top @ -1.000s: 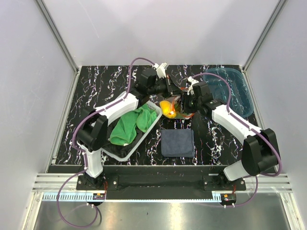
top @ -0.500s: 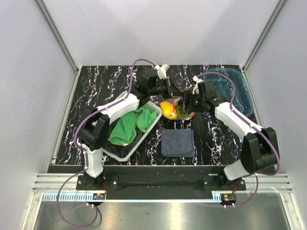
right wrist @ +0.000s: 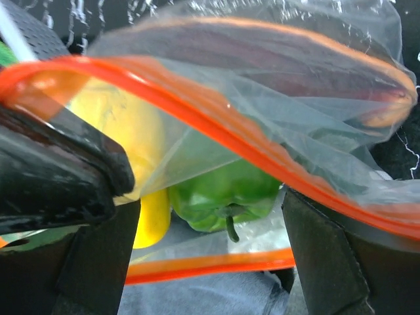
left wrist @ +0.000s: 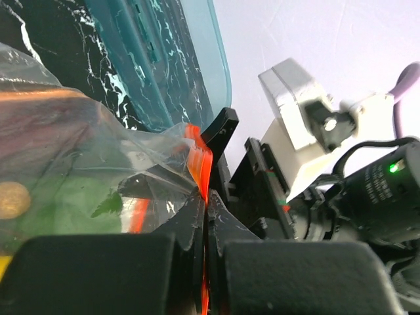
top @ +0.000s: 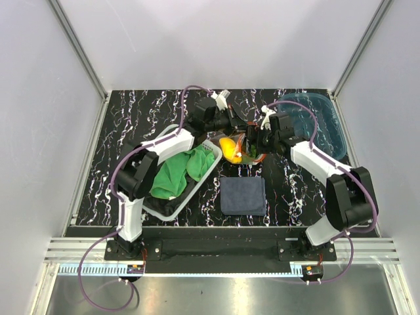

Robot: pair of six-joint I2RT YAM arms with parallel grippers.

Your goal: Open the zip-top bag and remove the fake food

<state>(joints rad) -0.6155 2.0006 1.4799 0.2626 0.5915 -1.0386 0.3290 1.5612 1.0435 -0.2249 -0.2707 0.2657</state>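
The robot needs to draw the green pepper [top: 253,151] [right wrist: 223,190] out next, so its right gripper needs to grab it across its sides at the pepper's stem end, which faces the bag's opening.
The zip-top bag [top: 237,146] hangs between both grippers at the table's middle back, its mouth spread apart. My left gripper [top: 241,125] is shut on the orange-red zip strip [left wrist: 200,152], pinched flat between its fingertips [left wrist: 190,220]. My right gripper [top: 253,139] is open, its fingers [right wrist: 325,262] wide apart at the bag's mouth, with the strip [right wrist: 216,131] crossing in front of them. Inside the bag [right wrist: 282,79] lie a yellow piece [right wrist: 141,128] and a green pepper [right wrist: 223,190]. The yellow piece [top: 228,147] shows from above. A brown ball [left wrist: 13,200] shows through the plastic [left wrist: 72,144].
The translucent blue tray [top: 323,123] stands at the back right, just behind the grippers [left wrist: 164,65]. A white basket [top: 172,211] with a green cloth [top: 176,172] sits at the left. A dark blue cloth [top: 243,195] lies below the bag [right wrist: 197,295].
Both grippers have hardly shifted, and the bag has stayed in place. The left gripper has stayed shut on the strip.
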